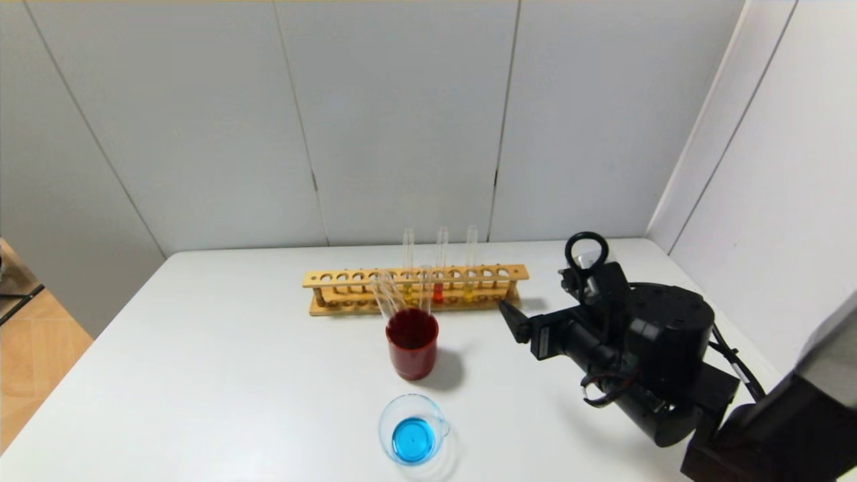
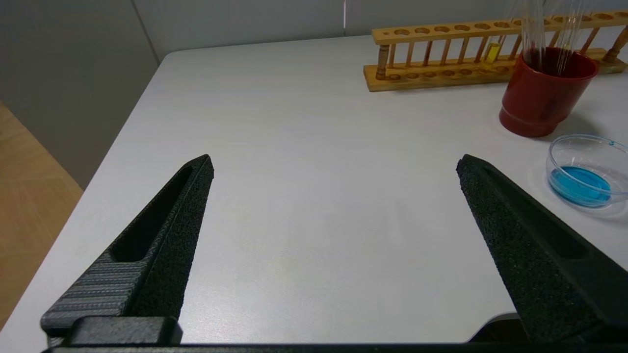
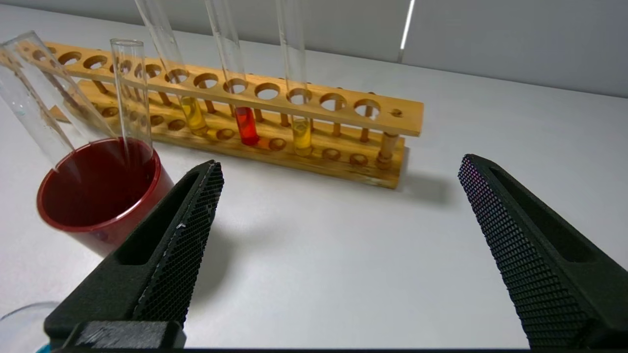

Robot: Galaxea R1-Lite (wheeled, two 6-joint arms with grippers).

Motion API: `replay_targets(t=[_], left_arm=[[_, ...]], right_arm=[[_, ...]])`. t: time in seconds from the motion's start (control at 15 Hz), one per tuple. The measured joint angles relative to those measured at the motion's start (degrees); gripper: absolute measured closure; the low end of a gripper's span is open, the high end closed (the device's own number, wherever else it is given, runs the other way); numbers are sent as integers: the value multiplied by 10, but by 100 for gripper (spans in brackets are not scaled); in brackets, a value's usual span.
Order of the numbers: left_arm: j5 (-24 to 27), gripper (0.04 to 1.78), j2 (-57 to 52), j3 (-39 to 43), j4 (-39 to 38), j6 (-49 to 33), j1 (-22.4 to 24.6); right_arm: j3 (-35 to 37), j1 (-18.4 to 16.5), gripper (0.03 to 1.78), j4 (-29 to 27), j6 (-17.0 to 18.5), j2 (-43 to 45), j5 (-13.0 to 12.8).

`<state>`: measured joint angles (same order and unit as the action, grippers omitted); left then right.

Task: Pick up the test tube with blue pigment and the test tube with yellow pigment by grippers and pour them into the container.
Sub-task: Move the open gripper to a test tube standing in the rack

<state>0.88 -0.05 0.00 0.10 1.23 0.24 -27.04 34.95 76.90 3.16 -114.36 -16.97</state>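
Observation:
The wooden rack closes around the lower half of the yellow test tube, so the robot's right gripper should next grip the tube by the clear upper length (image 1: pixel 471 248) standing above.
Two test tubes with yellow pigment (image 3: pixel 301 135) (image 3: pixel 194 115) stand upright in the wooden rack (image 1: pixel 348 278), with a red-orange tube (image 3: pixel 245 125) between them. No tube holding blue liquid shows. The container (image 1: pixel 385 422), a low clear glass beaker at the table's front, holds blue liquid; it also shows in the left wrist view (image 2: pixel 584 142). My right gripper (image 1: pixel 510 320) is open and empty, low over the table just right of the rack's right end; its jaws stand wide apart in the right wrist view (image 3: pixel 341 164). My left gripper (image 2: pixel 336 159) is open and empty over bare table at the left.
A dark red cup (image 1: pixel 412 348) stands between the rack and the beaker, with empty clear tubes (image 3: pixel 130 88) leaning in it. The white table (image 1: pixel 234 348) is walled at the back and right; its left edge drops to a wooden floor (image 2: pixel 29 186).

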Motion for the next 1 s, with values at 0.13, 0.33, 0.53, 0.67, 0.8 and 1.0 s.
replay_targets(t=[0.13,0.33,0.53,0.67,0.8,1.0], left_arm=[[0,7,0,0,0,0,0],[0,7,0,0,0,0,0],[0,7,0,0,0,0,0],[0,7,0,0,0,0,0],[0,7,0,0,0,0,0],[0,7,0,0,0,0,0]], right_arm=[[-54,-5,6,0,-2,-39,9],[-142,-14,6,-9,-6,-98,23],[-223,-27,6,-50,-13,-144,38],[-271,-39,6,-80,-15,-169,47],[-302,-49,6,-98,-16,-188,61],[-335,-56,6,-115,-16,-203,69]])
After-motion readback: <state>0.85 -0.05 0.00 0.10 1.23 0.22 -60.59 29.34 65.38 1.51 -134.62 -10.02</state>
